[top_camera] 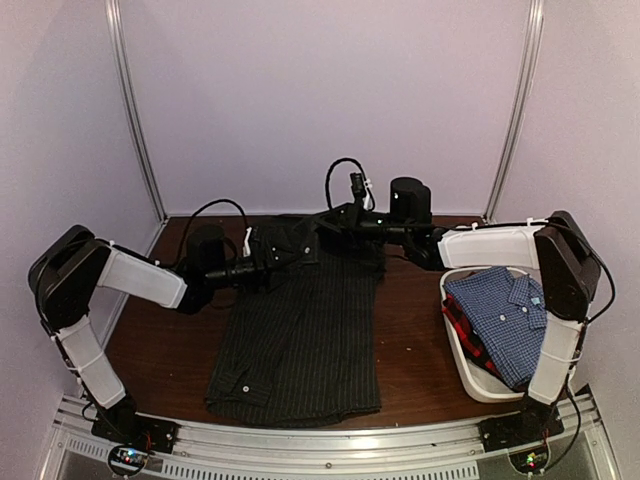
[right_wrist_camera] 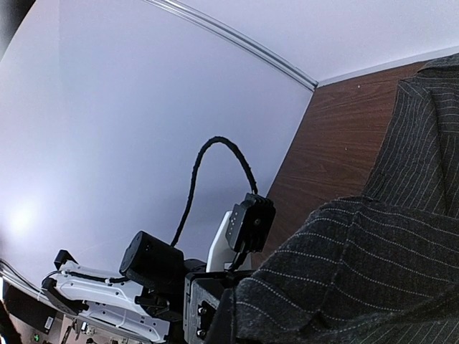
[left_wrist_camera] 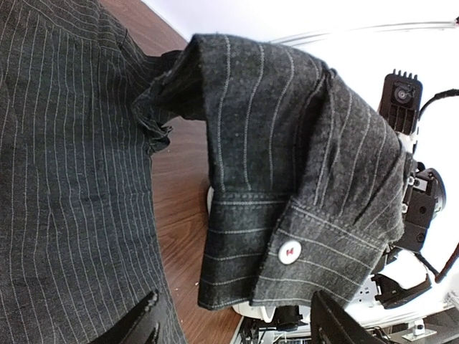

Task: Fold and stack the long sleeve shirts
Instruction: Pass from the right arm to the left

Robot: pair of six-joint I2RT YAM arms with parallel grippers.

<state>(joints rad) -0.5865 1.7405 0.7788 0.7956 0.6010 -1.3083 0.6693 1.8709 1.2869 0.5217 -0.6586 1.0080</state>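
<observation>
The left gripper takes hold of the sleeve by its cuff edge near the white button next, to fold the lifted sleeve over.
The black pinstriped long sleeve shirt (top_camera: 300, 330) lies lengthwise on the middle of the table. Its sleeve is lifted at the far end, and the cuff (left_wrist_camera: 301, 236) with a white button (left_wrist_camera: 289, 251) hangs in the air in the left wrist view. My left gripper (left_wrist_camera: 240, 326) is open, its jaws wide apart just below the cuff and not touching it. In the top view it (top_camera: 268, 258) sits over the shirt near its far end. My right gripper (top_camera: 328, 225) is shut on the lifted sleeve; pinstriped cloth (right_wrist_camera: 358, 279) covers its fingers. The blue check shirt (top_camera: 505, 310) lies on the red-and-dark shirt (top_camera: 462, 325).
A white tub (top_camera: 468, 372) at the right edge of the table holds the blue and red shirts. Brown tabletop (top_camera: 165, 350) shows left of the black shirt and between it and the tub. The enclosure's walls and metal posts (top_camera: 135, 110) stand close behind.
</observation>
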